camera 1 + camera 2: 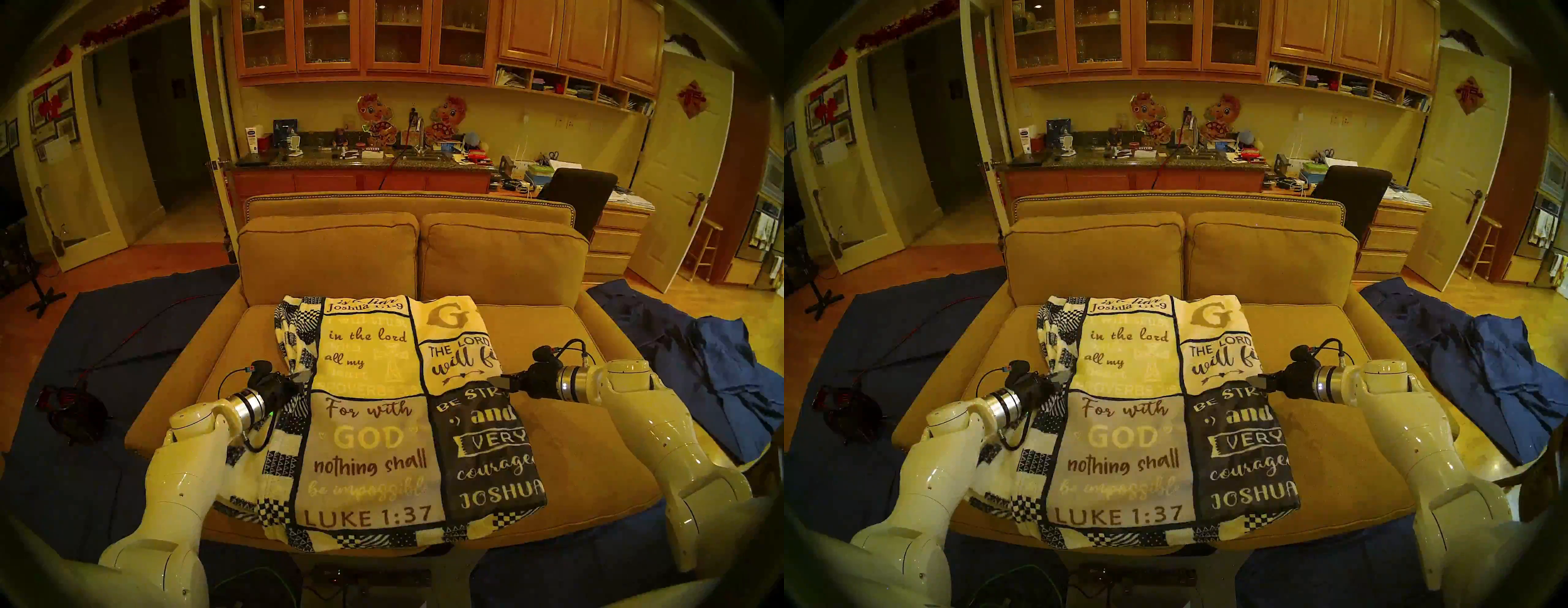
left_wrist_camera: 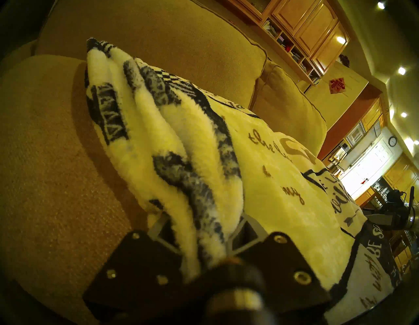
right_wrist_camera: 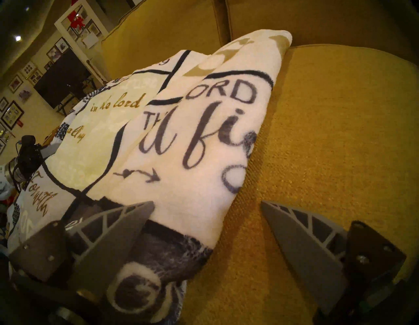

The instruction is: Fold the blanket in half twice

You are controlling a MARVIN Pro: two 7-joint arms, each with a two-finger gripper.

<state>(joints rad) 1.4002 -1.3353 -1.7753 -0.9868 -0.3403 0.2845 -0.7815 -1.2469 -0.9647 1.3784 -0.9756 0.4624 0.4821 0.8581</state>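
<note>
Next, my right gripper grabs the blanket (image 1: pixel 369 424) by its folded side edge (image 1: pixel 500 381), where the cloth rounds up, since the verse panels lie flat across the seat.
The blanket (image 1: pixel 369 424) (image 1: pixel 1123 424) lies folded on the sofa seat with its verse panels facing up and its front edge hanging over the seat's front. My left gripper (image 1: pixel 302 375) (image 1: pixel 1062 375) is at its left edge, halfway along. In the left wrist view the left gripper (image 2: pixel 204 222) is shut on a bunched ridge of the checkered border of the blanket (image 2: pixel 260 158). My right gripper (image 1: pixel 498 381) (image 1: pixel 1259 379) (image 3: pixel 207 203) stands open at the right edge of the blanket (image 3: pixel 181 136). One finger is over the fabric and the other over bare cushion.
The tan sofa (image 1: pixel 572 424) has two back cushions (image 1: pixel 331 250) just behind the blanket. Dark blue cloths cover the floor on the right (image 1: pixel 721 373) and on the left (image 1: pixel 85 339). A coil of red cable (image 1: pixel 68 407) lies on the left cloth.
</note>
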